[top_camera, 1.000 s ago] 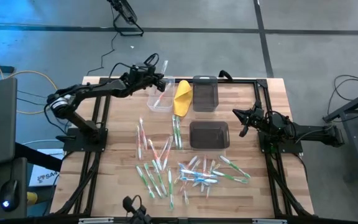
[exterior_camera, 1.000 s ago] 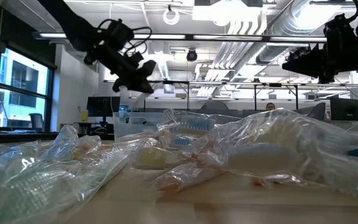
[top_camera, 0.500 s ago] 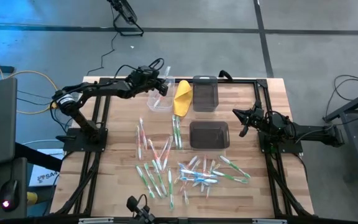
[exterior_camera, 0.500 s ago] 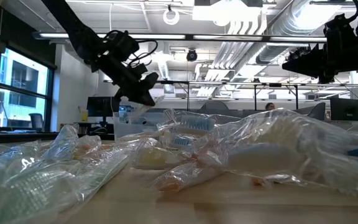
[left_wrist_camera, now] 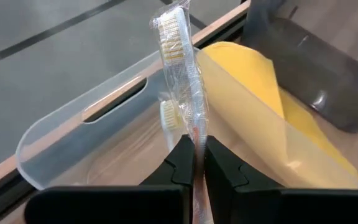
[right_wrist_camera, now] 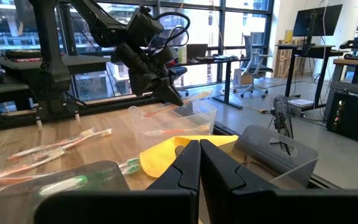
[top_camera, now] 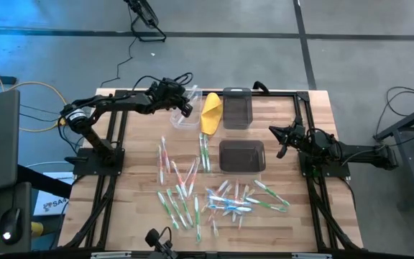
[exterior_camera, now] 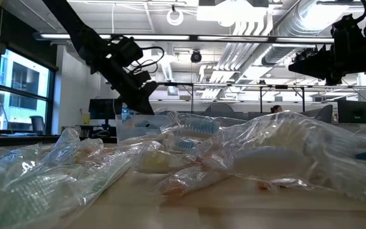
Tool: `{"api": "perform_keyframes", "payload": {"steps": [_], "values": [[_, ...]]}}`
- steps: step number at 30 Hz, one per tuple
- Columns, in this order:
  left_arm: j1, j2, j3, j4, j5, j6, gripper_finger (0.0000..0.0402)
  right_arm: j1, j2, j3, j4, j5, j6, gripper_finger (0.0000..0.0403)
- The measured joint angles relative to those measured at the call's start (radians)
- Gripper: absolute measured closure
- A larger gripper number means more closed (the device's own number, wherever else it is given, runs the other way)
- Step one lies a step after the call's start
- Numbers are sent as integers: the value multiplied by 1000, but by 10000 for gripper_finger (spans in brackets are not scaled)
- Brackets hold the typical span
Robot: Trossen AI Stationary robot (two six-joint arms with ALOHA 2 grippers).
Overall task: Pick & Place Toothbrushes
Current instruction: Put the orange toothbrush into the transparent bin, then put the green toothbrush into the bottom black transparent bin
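Note:
The held toothbrush (left_wrist_camera: 180, 62) hangs inside the rim of the clear bin (left_wrist_camera: 79, 127) and would lie in the bin, so my left gripper should open now.
My left gripper (top_camera: 186, 101) hovers over the clear bin (top_camera: 183, 116) at the table's far side, shut on a plastic-wrapped toothbrush (left_wrist_camera: 180, 68). The brush's head (left_wrist_camera: 169, 34) sticks out past the fingertips. The clear bin (left_wrist_camera: 79, 127) has at least one more toothbrush (right_wrist_camera: 166, 132) lying in it. Several wrapped toothbrushes (top_camera: 192, 188) lie scattered over the near half of the table. My right gripper (top_camera: 279, 141) waits shut at the table's right, holding nothing. My left gripper pinches the wrapped toothbrush by its handle (left_wrist_camera: 196, 142) between the two fingers. The brush runs crosswise to the fingers and sticks out on both sides of them, head end toward the far side. The fingers slant downward from the table's left. The toothbrush is lifted clear above the clear bin.
A yellow folded object (top_camera: 211, 112) leans beside the clear bin. One dark bin (top_camera: 236, 108) stands to its right and another (top_camera: 241, 155) at the table's middle. In the low view, wrapped toothbrushes (exterior_camera: 189, 156) fill the foreground.
My left gripper has sunk toward the clear bin and tipped its fingers further downward, staying shut on the toothbrush. The brush has come down with it, its head now just above the bin.

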Motion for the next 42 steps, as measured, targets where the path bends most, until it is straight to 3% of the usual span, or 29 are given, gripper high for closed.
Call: {"api": "perform_keyframes", "payload": {"steps": [6,11,20,33,42], "values": [[0,0,0,-30,-2,0,373,0,0,0,0,0,0,401],[0,0,0,-41,-51,0,325,0,0,0,0,0,0,401],[0,0,0,-44,-51,0,257,0,0,0,0,0,0,401],[0,-54,0,-51,4,-54,289,0,0,0,0,0,0,401],[0,-170,0,-195,78,-194,320,0,0,0,0,0,0,400]]}}
